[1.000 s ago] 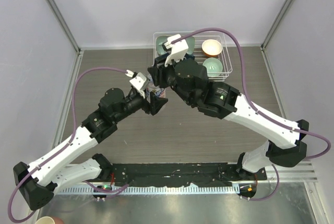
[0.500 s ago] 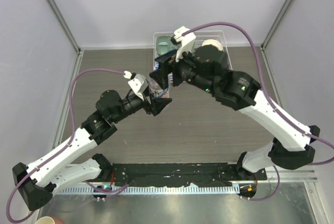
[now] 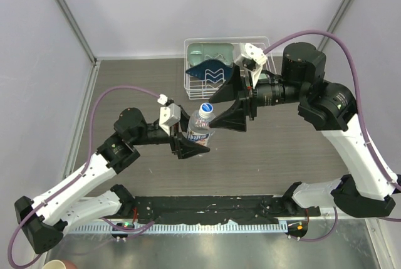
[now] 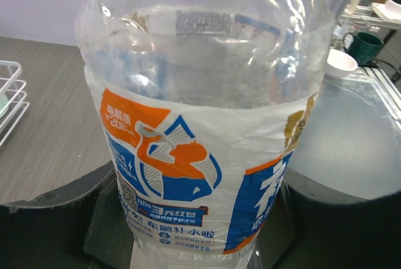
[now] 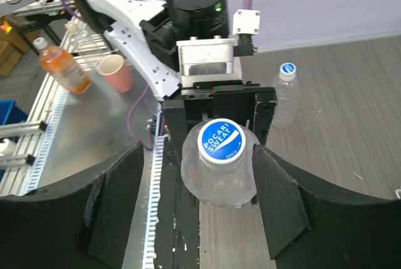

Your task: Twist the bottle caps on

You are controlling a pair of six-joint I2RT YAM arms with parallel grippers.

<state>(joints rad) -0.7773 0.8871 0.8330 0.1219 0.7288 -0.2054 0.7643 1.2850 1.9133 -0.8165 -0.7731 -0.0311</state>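
I need to turn and screw the bottle cap onto the bottle, so next I should grab it with my right gripper by opposite sides of its white rim (image 3: 206, 111) (image 5: 221, 145).
A clear bottle (image 3: 199, 128) with a blue, orange and white label (image 4: 188, 175) is held off the table, my left gripper (image 3: 188, 136) shut on its labelled body. The left fingers (image 4: 56, 219) flank it low in the left wrist view. A bottle cap (image 5: 220, 141), blue-topped with a white rim, sits on its neck. My right gripper (image 3: 217, 107) stands open just right of the cap (image 3: 205, 109), its fingers (image 5: 279, 194) either side of the bottle's shoulder without touching. A second clear bottle (image 5: 285, 96), capped, stands on the table beyond.
A white wire rack (image 3: 193, 76) with teal bowls stands at the back, partly under the right arm. An orange drink bottle (image 5: 62, 68) and a pink cup (image 5: 116, 71) stand on the metal bench past the near edge. A white bowl (image 4: 341, 62) and a green mug (image 4: 363, 46) also stand there.
My right gripper has opened, let go of the cap and drawn back to the right. The left arm has carried the bottle a little nearer and to the right.
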